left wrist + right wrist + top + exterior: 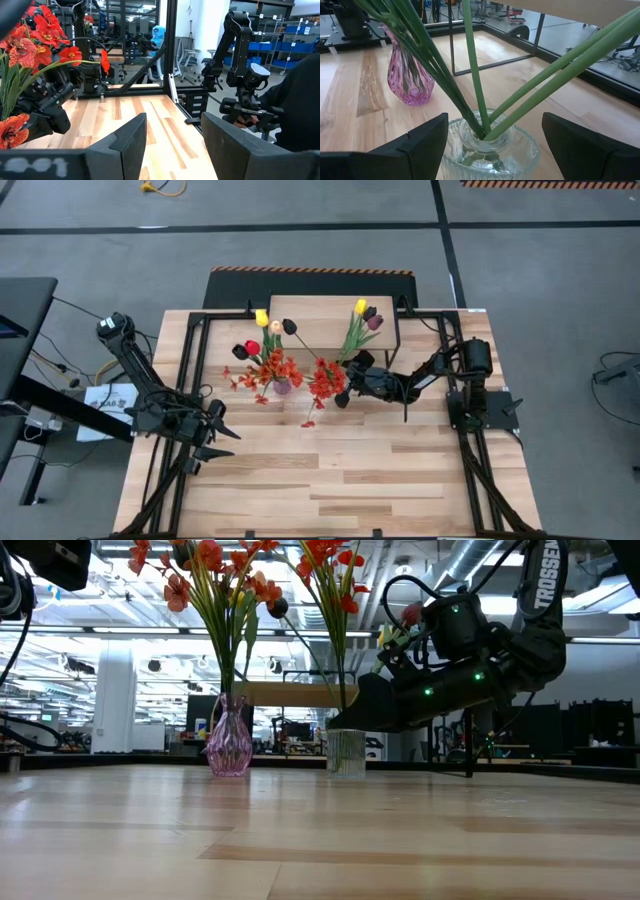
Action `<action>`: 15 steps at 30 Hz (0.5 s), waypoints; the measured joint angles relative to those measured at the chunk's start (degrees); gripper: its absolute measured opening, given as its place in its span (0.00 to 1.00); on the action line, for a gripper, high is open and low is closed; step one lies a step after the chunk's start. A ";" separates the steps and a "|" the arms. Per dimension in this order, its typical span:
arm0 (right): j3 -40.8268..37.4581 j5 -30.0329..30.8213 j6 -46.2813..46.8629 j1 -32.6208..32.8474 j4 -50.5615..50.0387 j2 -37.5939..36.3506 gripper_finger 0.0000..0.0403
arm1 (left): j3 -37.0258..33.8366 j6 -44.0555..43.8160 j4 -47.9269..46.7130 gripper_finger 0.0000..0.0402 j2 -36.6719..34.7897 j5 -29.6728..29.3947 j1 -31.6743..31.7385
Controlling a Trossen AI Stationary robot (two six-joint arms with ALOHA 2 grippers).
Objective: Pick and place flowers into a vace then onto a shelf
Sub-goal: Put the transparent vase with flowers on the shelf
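Observation:
My right gripper will grab the filled clear vase by its neck [486, 142] to shelve it.
A clear ribbed glass vase [492, 150] stands on the table and holds several green stems [472, 65]. Above them are orange-red sprays [325, 378] and yellow and maroon tulips [365, 315]. My right gripper [494, 142] is open and level with the table, with one finger on each side of this vase. It also shows in the low view [352, 725]. A pink glass vase [409, 80] with tulips and orange-red sprays [268, 345] stands beside it, toward the table's left. The shelf [320, 315] is behind both vases. My left gripper [230, 442] is open above bare table, nearer and to the left. My right gripper brackets the clear vase's shoulder [455, 145], coming level from the table's right. The vase stands upright on the table. I cannot tell whether the fingers [425, 137] touch the glass.
The pink vase [283, 387] stands close to the clear vase [346, 752] on its left. Black frame rails [195, 350] run along the table's sides, and the shelf's thin black legs [451, 45] stand just behind the vases. Bare planks [330, 470] fill the table's near half.

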 joint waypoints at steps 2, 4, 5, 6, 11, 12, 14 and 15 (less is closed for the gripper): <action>0.00 -0.01 0.02 0.04 0.00 0.00 0.77 | 0.00 0.00 0.00 0.44 0.00 0.00 0.00; 0.00 0.00 0.02 0.04 -0.02 0.00 0.77 | 0.00 0.02 0.00 0.44 0.00 -0.02 0.00; 0.00 0.00 0.02 0.04 -0.02 0.00 0.77 | 0.00 0.02 -0.01 0.44 0.00 0.00 0.00; 0.00 0.00 0.02 0.04 -0.03 0.00 0.77 | 0.00 0.00 0.00 0.44 0.02 0.00 0.00; 0.00 0.00 0.02 0.20 -0.04 0.00 0.77 | 0.00 -0.44 -0.09 0.44 0.00 0.00 0.00; 0.00 0.00 0.02 0.20 -0.07 0.00 0.77 | 0.00 -0.48 -0.24 0.44 0.01 0.00 0.00; 0.00 0.00 0.10 0.20 -0.09 0.00 0.76 | 0.00 -0.85 -0.74 0.44 0.00 0.00 0.00; 0.00 0.00 0.11 0.20 -0.09 0.00 0.76 | 0.00 -0.92 -1.00 0.44 0.00 0.00 0.00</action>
